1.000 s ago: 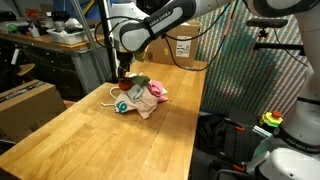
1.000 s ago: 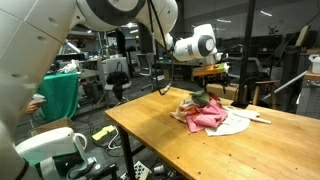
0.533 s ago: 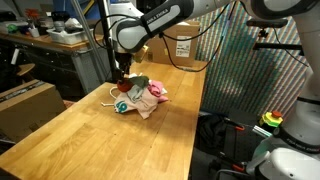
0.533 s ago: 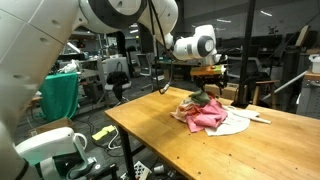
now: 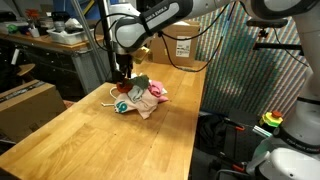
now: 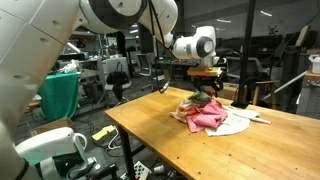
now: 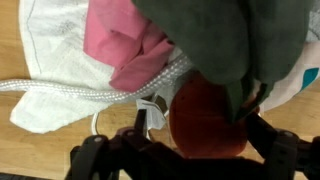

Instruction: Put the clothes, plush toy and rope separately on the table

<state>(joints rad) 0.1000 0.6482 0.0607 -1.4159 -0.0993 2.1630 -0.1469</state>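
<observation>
The plush toy's red body [image 5: 124, 88] [image 7: 206, 121] fills the gap between my fingers, so it is now time for my gripper to close on the plush toy's body.
A mixed pile lies on the wooden table [image 5: 90, 140] [image 6: 150, 130]. In it are a cream-white cloth [image 7: 60, 60] [image 6: 235, 123], a pink garment [image 7: 120, 40] [image 5: 156, 92] [image 6: 207, 117], a white cloth with teal [image 5: 122, 105] and a white rope [image 7: 60, 88] [image 5: 108, 93]. The plush toy [image 7: 205, 115] [image 6: 200, 100] has a red-orange round body and a green top, and it rests on the pile. My gripper [image 7: 205, 125] [image 5: 122, 80] [image 6: 205, 88] hangs right above the pile, open, with its jaws standing on either side of the toy's red body.
A brown cardboard box [image 5: 25, 105] stands beside the table. Another box [image 5: 185, 45] sits at the table's far end. A teal cloth [image 6: 60, 95] hangs off to one side, beyond the table's edge. Bare tabletop stretches in front of the pile.
The gripper has sunk slightly toward the pile and stays open. The pile has not moved.
</observation>
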